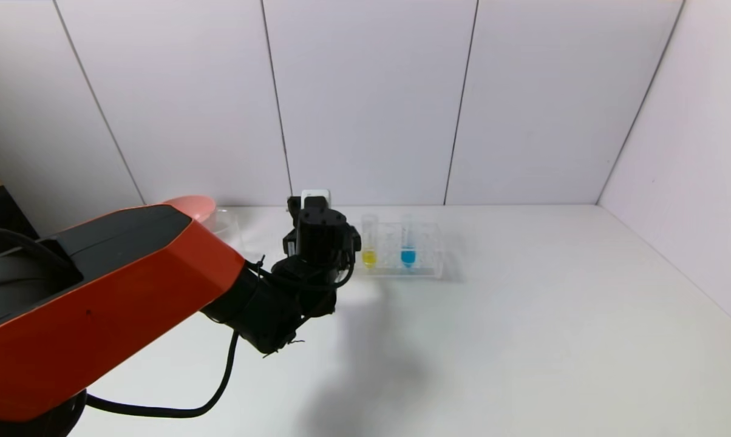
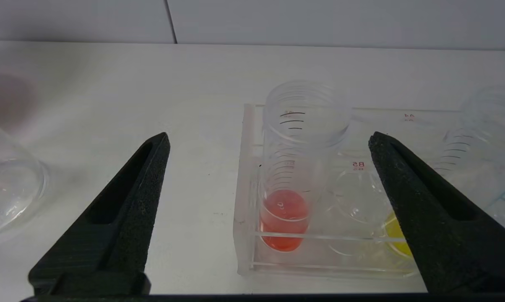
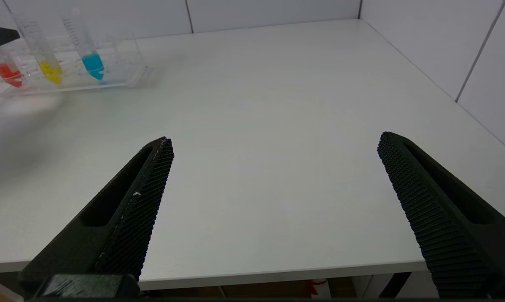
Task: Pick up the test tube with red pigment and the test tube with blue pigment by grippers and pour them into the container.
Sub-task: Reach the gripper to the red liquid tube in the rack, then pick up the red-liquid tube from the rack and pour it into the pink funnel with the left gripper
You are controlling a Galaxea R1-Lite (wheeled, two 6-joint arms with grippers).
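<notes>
The clear rack encloses the lower end of the test tube with red pigment, so my left gripper will next grip the test tube by the upper part of its side below its rim (image 2: 297, 158).
The test tube with red pigment (image 2: 296, 167) stands in the end slot of the clear rack (image 2: 244, 188). My left gripper (image 2: 269, 138) is open, its fingers on either side of this tube and not touching it. In the head view the left gripper (image 1: 320, 233) hides the red tube. The test tube with blue pigment (image 1: 407, 246) stands farther right in the rack (image 1: 429, 267). The container (image 2: 9, 197), a clear beaker, stands left of the rack, also seen in the head view (image 1: 224, 226). My right gripper (image 3: 275, 140) is open and empty over the table's front edge.
A tube with yellow liquid (image 1: 369, 244) stands between the red and blue ones. A pink bowl (image 1: 190, 206) sits behind the beaker at the back left. The white wall rises just behind the rack. The right wrist view shows all three tubes far off (image 3: 49, 69).
</notes>
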